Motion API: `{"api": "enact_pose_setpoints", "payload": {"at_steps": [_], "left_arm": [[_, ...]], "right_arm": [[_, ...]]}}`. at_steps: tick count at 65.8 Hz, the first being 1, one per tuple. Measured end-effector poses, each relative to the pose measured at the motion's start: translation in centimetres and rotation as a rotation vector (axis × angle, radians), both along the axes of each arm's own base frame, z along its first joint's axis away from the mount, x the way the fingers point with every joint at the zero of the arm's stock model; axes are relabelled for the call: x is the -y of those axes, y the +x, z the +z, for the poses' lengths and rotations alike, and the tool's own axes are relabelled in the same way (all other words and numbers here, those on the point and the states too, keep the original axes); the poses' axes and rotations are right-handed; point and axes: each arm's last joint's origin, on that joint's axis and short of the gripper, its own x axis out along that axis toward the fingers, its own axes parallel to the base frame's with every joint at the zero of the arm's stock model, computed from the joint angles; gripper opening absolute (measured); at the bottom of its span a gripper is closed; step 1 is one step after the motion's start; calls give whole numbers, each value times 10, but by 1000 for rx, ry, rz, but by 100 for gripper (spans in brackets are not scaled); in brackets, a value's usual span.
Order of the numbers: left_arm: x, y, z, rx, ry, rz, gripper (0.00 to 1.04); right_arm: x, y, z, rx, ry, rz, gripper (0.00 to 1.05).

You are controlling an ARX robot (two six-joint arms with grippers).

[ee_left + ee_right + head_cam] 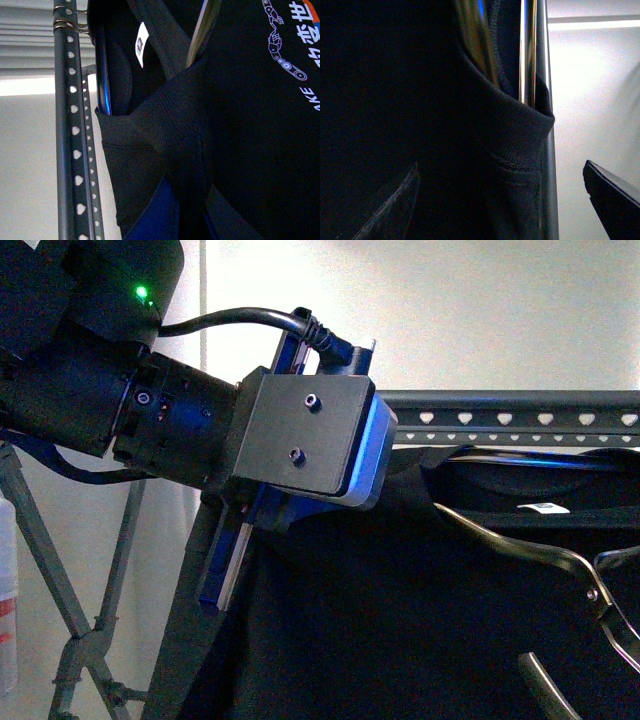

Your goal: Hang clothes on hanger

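Note:
The T-shirt has to settle on the wire hanger (527,60), so the robot's right gripper next needs to grab it by its ribbed neck edge (514,142).
The clothes, a black T-shirt (400,620), hang below the hanger, a dark grey rail with heart-shaped holes (500,420). A chrome wire hanger (540,550) sits inside the shirt's neck. My left arm (300,440) reaches in from the left. In the left wrist view my left gripper (186,220) is shut on a fold of the T-shirt (165,125) beside the rail (75,130); the chain graphic (280,55) and a white label (141,45) show. My right gripper (505,200) is open, its jaws on either side of the shirt's ribbed edge (515,135) and chrome rods (527,50).
The rack's crossed grey legs (60,590) stand at the left, with a white bottle (5,590) at the frame edge. Metal clips (67,22) hang on the rail. A pale wall lies behind.

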Motion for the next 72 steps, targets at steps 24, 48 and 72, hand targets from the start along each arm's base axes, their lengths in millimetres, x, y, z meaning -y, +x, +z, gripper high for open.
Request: {"api": "enact_pose_setpoints", "payload": {"at_steps": [24,48,72], "left_arm": [[0,0,0,0,0,1,5],[0,0,0,0,0,1,5],[0,0,2,-3,-11,-3,5]], "right_arm": [[-4,23,19,-23,68,-28,96],[-4,26,18,-56,137,-42,45],[-5,20,17,-47,116,-37,10]]}}
